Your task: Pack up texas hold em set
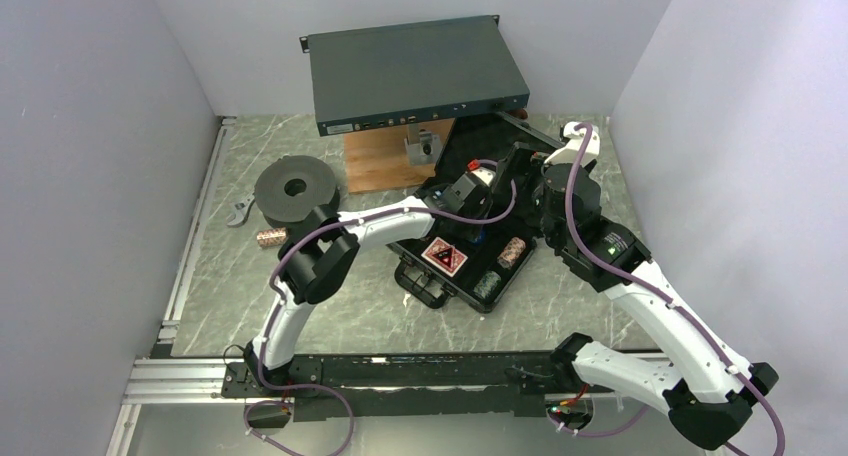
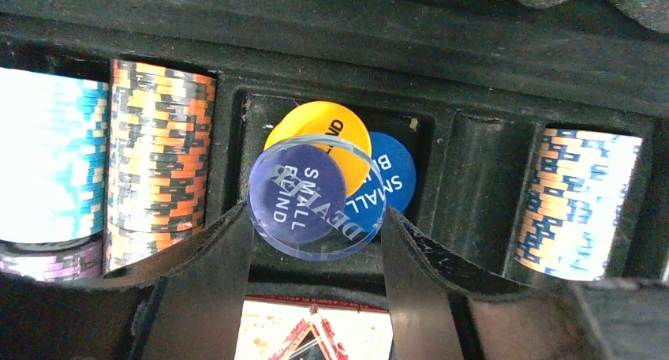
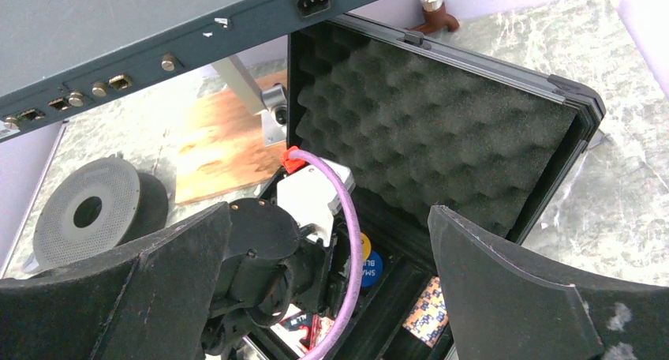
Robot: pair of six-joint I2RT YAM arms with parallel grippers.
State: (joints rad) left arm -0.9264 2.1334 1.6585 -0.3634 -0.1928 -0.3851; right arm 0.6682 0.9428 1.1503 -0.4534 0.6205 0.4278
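Note:
My left gripper needs to open: the whole rim of the clear dealer button is inside the slot's sides, so the dealer button would stay in the slot.
The black case (image 1: 420, 281) lies open, its egg-crate foam lid (image 3: 442, 123) propped up. My left gripper (image 2: 312, 249) is down inside the tray, shut on the edges of a clear round dealer button (image 2: 315, 198). It holds the button over a slot containing a yellow button (image 2: 323, 127) and a blue small-blind button (image 2: 394, 170). Chip rolls (image 2: 158, 155) fill the neighbouring slots, with another roll (image 2: 580, 202) to the right. The red-black triangle (image 1: 446, 255) lies in the tray. My right gripper (image 3: 331, 297) hovers open above the case with nothing between its fingers.
A loose copper-coloured chip roll (image 1: 270, 237) lies on the table left of the case. The dark round spool (image 1: 295, 189) sits behind it. The large grey electronics box (image 1: 415, 71) overhangs a wooden board (image 1: 385, 161) at the back. Walls close both sides.

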